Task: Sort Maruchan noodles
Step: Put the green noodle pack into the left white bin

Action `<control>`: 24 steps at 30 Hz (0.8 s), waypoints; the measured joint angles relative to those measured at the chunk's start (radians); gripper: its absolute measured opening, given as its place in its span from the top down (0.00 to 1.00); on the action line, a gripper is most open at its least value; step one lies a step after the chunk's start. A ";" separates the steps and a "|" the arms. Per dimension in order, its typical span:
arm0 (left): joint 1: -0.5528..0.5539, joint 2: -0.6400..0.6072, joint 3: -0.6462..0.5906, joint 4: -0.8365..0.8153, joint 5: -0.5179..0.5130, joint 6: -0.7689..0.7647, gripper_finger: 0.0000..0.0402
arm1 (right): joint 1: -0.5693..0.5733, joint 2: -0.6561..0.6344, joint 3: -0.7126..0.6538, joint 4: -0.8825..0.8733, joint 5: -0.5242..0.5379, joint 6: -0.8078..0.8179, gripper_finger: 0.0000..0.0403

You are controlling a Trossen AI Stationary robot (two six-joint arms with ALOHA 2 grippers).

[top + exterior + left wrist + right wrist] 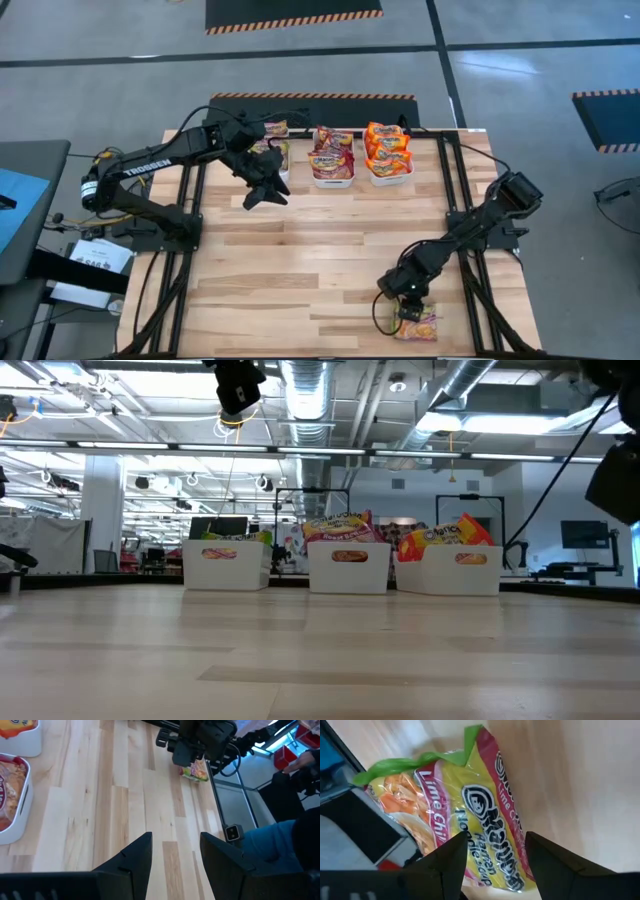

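Note:
The yellow packet is ready for my right gripper to close on now, as the gripper's fingers reach down to the wrapper on either side of the Maruchan logo [495,835].
One Maruchan noodles packet [427,326], yellow with green and pink trim, lies flat on the table near its front right corner. My right gripper [404,306] slants down right over the packet [470,805], open, a finger on either side of its middle; whether the fingers touch it does not show. My left gripper [265,191] hangs open and empty in the air in front of the left bin [283,160]. The other noodles fill three white bins along the far edge; the left wrist view shows the lone packet [196,771] under my right arm.
Three white bins [226,563], [348,565], [460,568] stand in a row at the far edge, each with packets. A black frame rail [465,230] runs along the table's right side, close to the lone packet. Bare wood lies between the bins and the near edge.

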 joint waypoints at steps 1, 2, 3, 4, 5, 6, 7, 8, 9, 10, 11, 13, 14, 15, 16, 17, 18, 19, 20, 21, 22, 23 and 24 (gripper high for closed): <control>0.000 0.000 0.000 0.000 0.000 0.000 0.62 | 0.000 0.000 -0.011 0.022 -0.005 0.010 0.44; 0.000 0.000 0.000 0.000 -0.001 0.000 0.62 | 0.000 0.000 -0.021 0.040 -0.010 0.017 0.44; 0.000 0.000 0.000 0.000 -0.001 0.000 0.62 | 0.000 0.000 -0.028 0.054 -0.014 0.019 0.44; 0.000 0.000 0.000 0.000 -0.002 0.000 0.62 | 0.000 0.000 -0.033 0.064 -0.017 0.019 0.45; 0.000 0.000 0.000 0.000 -0.002 0.000 0.62 | 0.000 0.000 -0.036 0.066 -0.017 0.018 0.45; 0.000 0.000 0.000 0.000 -0.003 0.000 0.62 | 0.000 0.002 -0.036 0.066 -0.017 0.015 0.45; 0.000 0.000 0.000 0.000 -0.005 0.000 0.62 | -0.002 0.006 -0.035 0.066 -0.017 0.015 0.46; 0.000 0.000 0.000 0.000 -0.010 0.000 0.62 | -0.004 0.007 -0.036 0.065 -0.017 0.015 0.48; 0.000 0.000 0.000 0.000 -0.016 0.000 0.62 | -0.006 0.007 -0.036 0.065 -0.017 0.015 0.50; 0.000 0.000 0.000 0.000 -0.025 0.000 0.62 | -0.008 0.007 -0.036 0.066 -0.016 0.015 0.53; 0.000 0.000 0.000 0.000 -0.033 0.000 0.62 | -0.010 0.007 -0.036 0.065 -0.016 0.015 0.58; 0.000 0.000 0.000 0.000 -0.041 0.000 0.62 | -0.016 0.007 -0.036 0.064 -0.016 0.015 0.67; 0.000 0.000 0.000 0.000 -0.041 0.000 0.62 | -0.021 0.007 -0.036 0.063 -0.017 0.015 0.73; 0.000 0.000 0.000 0.000 -0.042 0.000 0.62 | -0.023 0.007 -0.036 0.063 -0.017 0.018 0.78; 0.000 0.000 0.000 0.000 -0.042 0.000 0.62 | -0.026 0.007 -0.036 0.064 -0.018 0.025 0.83; 0.000 0.000 0.000 0.000 -0.043 0.000 0.62 | -0.027 0.007 -0.035 0.066 -0.018 0.032 0.88; 0.000 0.000 0.000 0.000 -0.043 0.000 0.62 | -0.027 0.007 -0.035 0.068 -0.018 0.040 0.93; 0.000 0.000 0.000 0.000 -0.043 0.000 0.62 | -0.027 0.006 -0.035 0.071 -0.018 0.046 0.96; 0.000 0.000 0.000 0.000 -0.043 0.000 0.62 | -0.027 0.006 -0.035 0.075 -0.018 0.057 0.97; 0.000 0.000 0.000 0.000 -0.043 0.000 0.62 | -0.027 0.006 -0.035 0.080 -0.018 0.070 0.97; 0.000 0.000 0.000 0.000 -0.043 0.000 0.62 | -0.027 0.006 -0.035 0.086 -0.017 0.084 0.97; 0.000 0.000 0.000 0.000 -0.043 0.000 0.62 | -0.027 0.007 -0.034 0.092 -0.016 0.096 0.97; 0.000 0.000 0.000 0.000 -0.043 0.000 0.62 | -0.027 0.008 -0.028 0.091 -0.013 0.100 0.97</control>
